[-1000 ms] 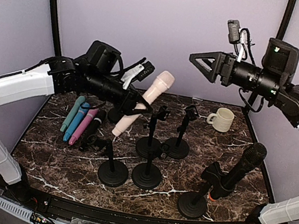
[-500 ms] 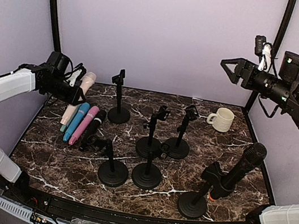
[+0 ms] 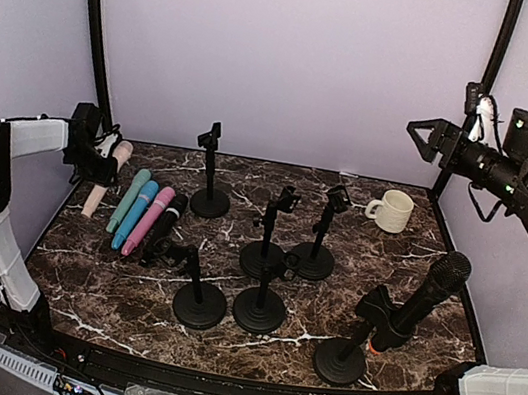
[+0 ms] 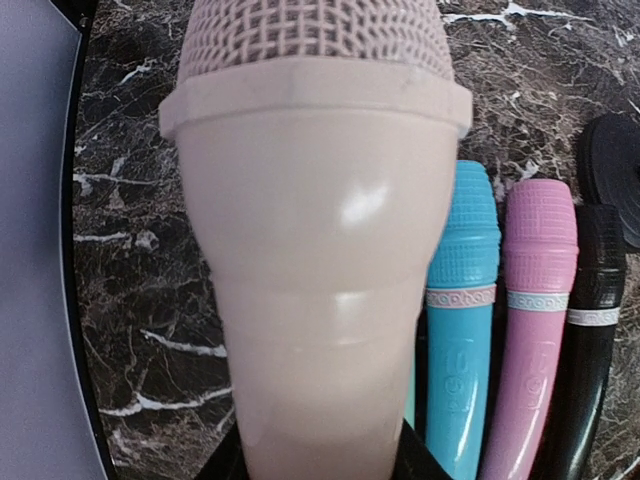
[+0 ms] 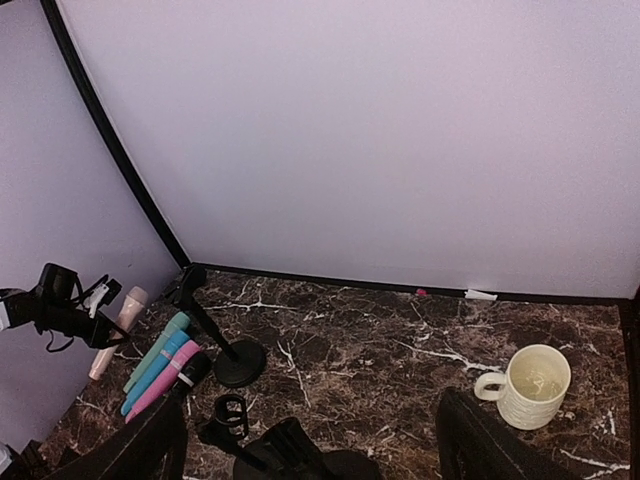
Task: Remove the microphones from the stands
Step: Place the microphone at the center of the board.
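Note:
My left gripper should keep holding the pale pink microphone and lower it about 8 cm, moving about 2 cm outward, before letting go: it hangs above the table beside the teal one and would fall and knock.
A pale pink microphone (image 3: 105, 179) is held low over the table's left edge, my left gripper (image 3: 95, 165) shut on its body. In the left wrist view this microphone (image 4: 315, 250) fills the frame, with the black jaws of the left gripper (image 4: 315, 462) pressed on both sides of its handle. A black microphone (image 3: 427, 294) leans in the clip of a black stand (image 3: 341, 359) at the front right. My right gripper (image 3: 426, 140) hangs open high at the right, holding nothing; its own view shows the right gripper (image 5: 315, 450) with dark fingers (image 5: 478, 440) spread wide.
Teal (image 3: 128, 197), blue (image 3: 138, 211), pink (image 3: 151, 219) and black (image 3: 167, 226) microphones lie in a row right of the pale one. Several empty black stands (image 3: 265, 259) fill the middle, one at the back (image 3: 212, 177). A cream mug (image 3: 391, 210) sits back right.
My left arm carried the pale microphone from above the middle stands leftward and down to the left edge beside the row. The right gripper drew back to the right.

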Available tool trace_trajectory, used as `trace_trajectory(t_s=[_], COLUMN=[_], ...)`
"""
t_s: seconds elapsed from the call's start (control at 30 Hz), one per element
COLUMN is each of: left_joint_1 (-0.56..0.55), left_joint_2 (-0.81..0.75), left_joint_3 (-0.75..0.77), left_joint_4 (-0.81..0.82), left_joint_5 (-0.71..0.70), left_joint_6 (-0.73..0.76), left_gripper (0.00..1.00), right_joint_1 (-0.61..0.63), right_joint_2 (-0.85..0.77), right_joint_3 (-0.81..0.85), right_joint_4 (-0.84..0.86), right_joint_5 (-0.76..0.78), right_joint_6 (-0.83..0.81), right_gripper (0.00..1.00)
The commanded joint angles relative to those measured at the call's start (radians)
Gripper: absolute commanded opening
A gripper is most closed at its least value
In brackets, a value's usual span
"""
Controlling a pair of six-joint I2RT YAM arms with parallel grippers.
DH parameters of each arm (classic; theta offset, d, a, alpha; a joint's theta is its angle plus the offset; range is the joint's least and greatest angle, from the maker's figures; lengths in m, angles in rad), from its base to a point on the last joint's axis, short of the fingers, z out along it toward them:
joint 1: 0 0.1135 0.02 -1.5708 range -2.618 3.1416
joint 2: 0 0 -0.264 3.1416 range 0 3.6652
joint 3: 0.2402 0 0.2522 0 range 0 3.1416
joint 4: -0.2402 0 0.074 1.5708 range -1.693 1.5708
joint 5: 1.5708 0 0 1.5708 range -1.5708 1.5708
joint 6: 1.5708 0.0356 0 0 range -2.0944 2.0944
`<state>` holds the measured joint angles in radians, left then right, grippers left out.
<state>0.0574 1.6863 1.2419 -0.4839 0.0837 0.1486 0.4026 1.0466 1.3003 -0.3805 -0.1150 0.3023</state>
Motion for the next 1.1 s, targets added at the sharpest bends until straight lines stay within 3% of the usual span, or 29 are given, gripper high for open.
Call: trace_trajectory(t_s=[0.0,0.2,0.33,0.6,1.07], left_joint_1=[0.012,0.035,0.043,0.045,0.053], left_joint_2=[0.096,0.217,0.253,0.302,0.325], left_joint_3=[0.086,0.14,0.141,0.158,0.169], left_joint_4=[-0.002,-0.012,-0.006,-0.031,-0.061], left_joint_5=[0.013,0.022,0.038,0.081,0.075], left_joint_6=[0.062,0.066,0.063,0.057,0.049], left_gripper=[0.13,0.12,0.17,0.4,0.59], right_joint_1=[-0.016,-0.02,-0.021,-0.021,-0.021], right_joint_2=[-0.027,-0.053,-0.056,-0.058,-0.072], right_joint_3=[-0.018,-0.022,-0.021,-0.006,0.032], right_joint_4=[0.02,0.004,-0.001,0.004,-0.06], right_joint_5=[-0.018,-0.013,-0.015,-0.047,-0.036], right_joint_6=[0.025,0.031,0.04,0.071,0.059], right_gripper=[0.87,0.87,0.87,0.87,0.87])
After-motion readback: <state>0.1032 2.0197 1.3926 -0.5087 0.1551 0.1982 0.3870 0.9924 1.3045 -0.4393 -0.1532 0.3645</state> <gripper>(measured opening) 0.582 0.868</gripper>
